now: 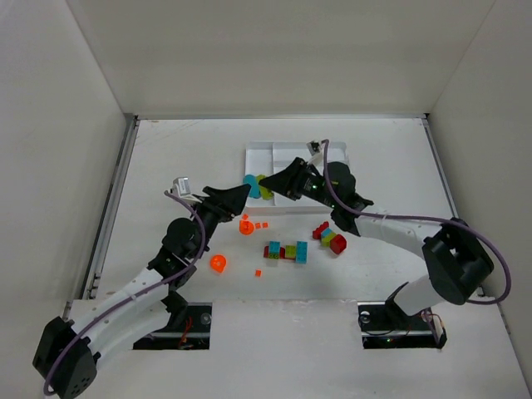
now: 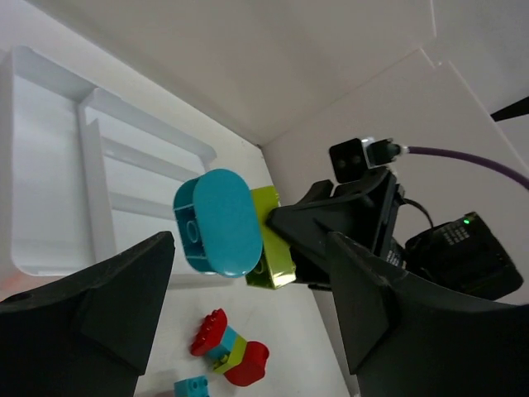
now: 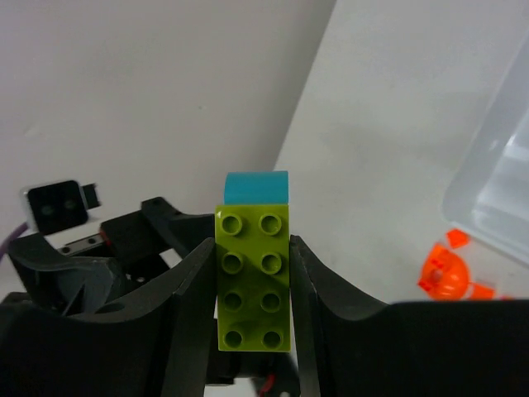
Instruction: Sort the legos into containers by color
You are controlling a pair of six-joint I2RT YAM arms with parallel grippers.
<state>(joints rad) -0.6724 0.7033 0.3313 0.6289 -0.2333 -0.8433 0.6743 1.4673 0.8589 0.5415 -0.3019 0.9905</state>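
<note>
I should next grab the teal piece (image 2: 219, 222) with my left gripper by its flat rounded sides, so the lime brick stays free to pull off.
My right gripper (image 1: 274, 184) is shut on a lime green brick (image 3: 253, 277) with a teal blue rounded piece (image 3: 256, 186) stuck to its far end. It holds them in the air at the near left edge of the white tray (image 1: 283, 158). My left gripper (image 1: 241, 193) is open, and its fingers (image 2: 91, 322) stand wide on either side just short of the teal piece (image 2: 219, 222), not touching it. The lime brick (image 2: 273, 248) and the right gripper (image 2: 347, 223) sit behind the teal piece. The tray compartments (image 2: 50, 165) look empty.
On the table lie an orange piece (image 1: 246, 224), a round orange piece (image 1: 218, 263), a red, teal and green row (image 1: 287, 251) and a red, teal and green cluster (image 1: 328, 237), also seen from the left wrist (image 2: 230, 351). White walls enclose the table.
</note>
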